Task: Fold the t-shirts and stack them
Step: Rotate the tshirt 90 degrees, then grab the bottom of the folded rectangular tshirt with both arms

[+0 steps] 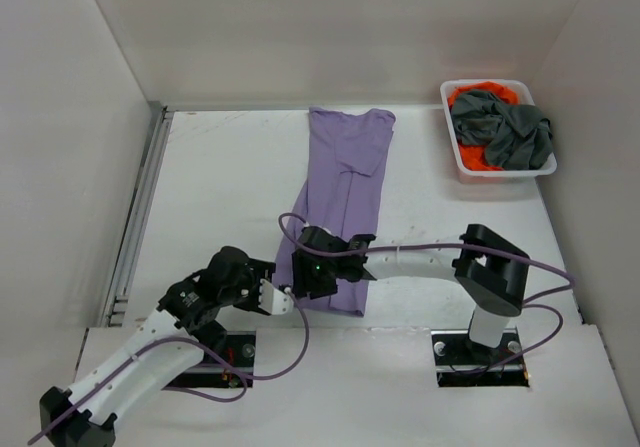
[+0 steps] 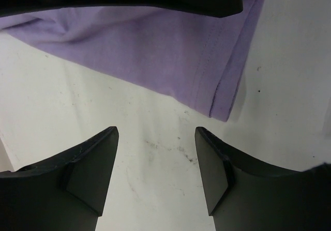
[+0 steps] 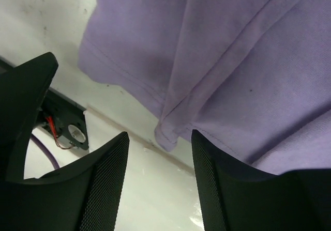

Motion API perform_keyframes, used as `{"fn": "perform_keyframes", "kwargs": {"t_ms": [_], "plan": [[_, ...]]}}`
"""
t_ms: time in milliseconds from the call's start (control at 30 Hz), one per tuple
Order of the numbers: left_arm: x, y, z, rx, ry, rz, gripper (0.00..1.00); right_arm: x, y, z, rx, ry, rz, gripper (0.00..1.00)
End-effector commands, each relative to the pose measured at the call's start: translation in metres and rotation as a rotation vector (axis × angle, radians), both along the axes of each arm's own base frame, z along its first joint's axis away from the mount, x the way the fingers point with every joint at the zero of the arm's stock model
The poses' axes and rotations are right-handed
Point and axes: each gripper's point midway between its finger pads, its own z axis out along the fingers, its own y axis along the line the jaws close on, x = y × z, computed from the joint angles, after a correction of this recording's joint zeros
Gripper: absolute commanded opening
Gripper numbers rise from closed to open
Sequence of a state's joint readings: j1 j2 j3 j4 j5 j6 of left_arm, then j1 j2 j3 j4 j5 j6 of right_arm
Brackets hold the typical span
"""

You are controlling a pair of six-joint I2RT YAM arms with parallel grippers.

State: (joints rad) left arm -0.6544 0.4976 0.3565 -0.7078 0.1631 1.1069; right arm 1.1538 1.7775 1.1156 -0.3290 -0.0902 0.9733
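Note:
My left gripper grabs the lavender t-shirt (image 1: 345,167) by its near hem corner next. Then I fold the t-shirt's near end over toward the back.
A lavender t-shirt (image 1: 345,167) lies on the white table as a long narrow strip running from the back to the near edge. My left gripper (image 1: 283,299) is at its near left corner, open over bare table, with the shirt's hem (image 2: 155,50) just beyond the fingertips. My right gripper (image 1: 318,279) hovers over the shirt's near end, open. A folded corner of lavender cloth (image 3: 165,135) sits just past its fingertips, ungripped. The dark grey t-shirt (image 1: 510,132) and the orange t-shirt (image 1: 472,155) lie crumpled in the basket.
The white mesh basket (image 1: 505,175) stands at the back right corner. A metal rail (image 1: 140,217) runs along the table's left side. White walls close in the back and both sides. Purple cables (image 1: 420,249) trail from the arms.

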Motion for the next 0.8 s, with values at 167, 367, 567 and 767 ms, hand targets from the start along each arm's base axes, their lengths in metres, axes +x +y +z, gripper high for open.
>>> {"fn": "perform_keyframes", "kwargs": {"t_ms": [167,367,567,767], "plan": [[0.001,-0.010,0.010,-0.053,0.015,-0.001,0.61,-0.004,0.014,-0.004,0.025,0.027,0.027,0.29],[0.003,-0.017,0.016,-0.028,-0.024,-0.077,0.61,-0.005,-0.016,0.000,0.014,0.017,-0.034,0.01],[-0.002,-0.035,0.004,0.056,-0.048,-0.255,0.61,-0.021,-0.032,-0.012,0.015,0.065,-0.046,0.01],[-0.020,-0.052,-0.020,0.151,-0.070,-0.460,0.62,-0.019,-0.027,0.003,0.078,0.044,-0.041,0.36]]}}
